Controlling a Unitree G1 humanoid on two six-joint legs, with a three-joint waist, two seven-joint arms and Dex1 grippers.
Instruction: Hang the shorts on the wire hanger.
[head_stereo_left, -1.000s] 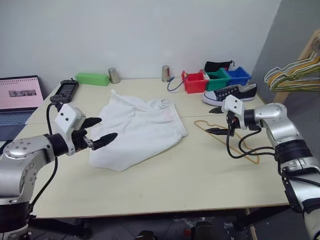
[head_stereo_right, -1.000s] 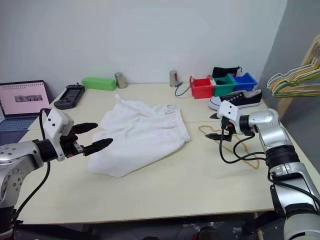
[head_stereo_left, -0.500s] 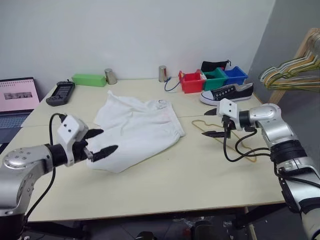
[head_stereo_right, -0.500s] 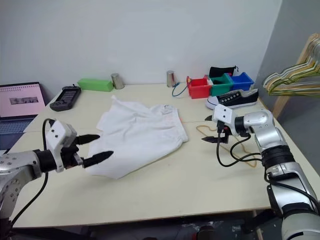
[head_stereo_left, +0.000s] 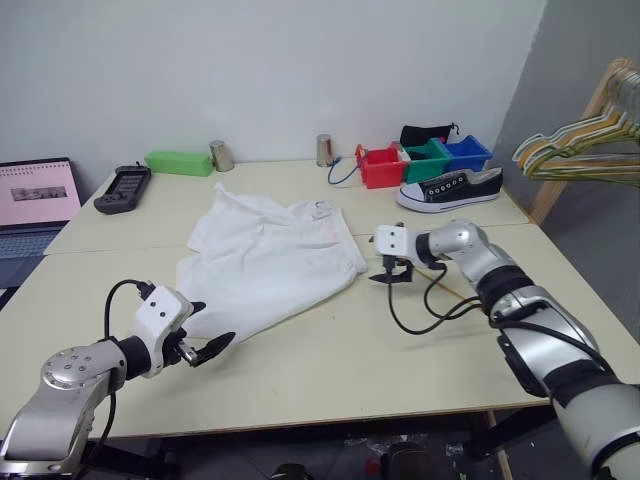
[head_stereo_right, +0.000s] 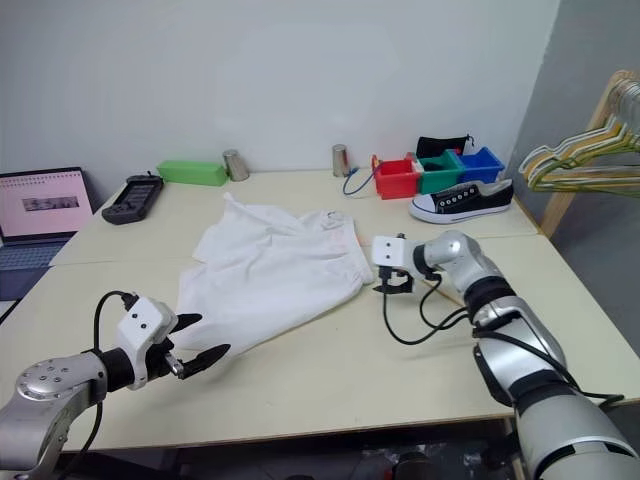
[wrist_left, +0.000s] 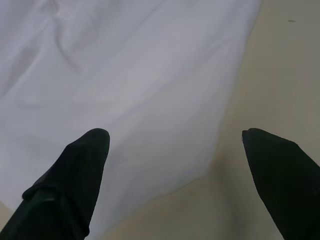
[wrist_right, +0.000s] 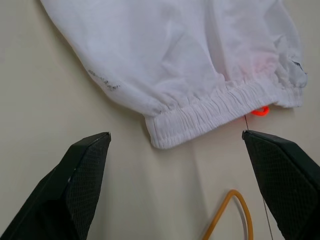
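The left gripper's fingers are on both sides of the hem corner but still above the tabletop, so they would miss if they closed now. The left gripper needs to go lower first and then close on the shorts.
The white shorts lie spread flat on the pale table, with the gathered waistband at their right side. My left gripper hovers low at the shorts' near-left hem, open, with the cloth edge between its fingers. My right gripper is open just off the waistband's near corner, holding nothing. The wire hanger lies on the table right of the shorts; one yellow-orange bend of it shows close to the right gripper, and the rest runs under the right arm and its black cable.
At the back stand a laptop, a black handset, a green box, two metal cups, red, green and blue bins and a sneaker. A bunch of hangers hangs at the right.
My left gripper has sunk toward the table at the shorts' near hem. My right gripper has swung left from over the hanger to the waistband corner. Both stayed open; the camera shifted too.
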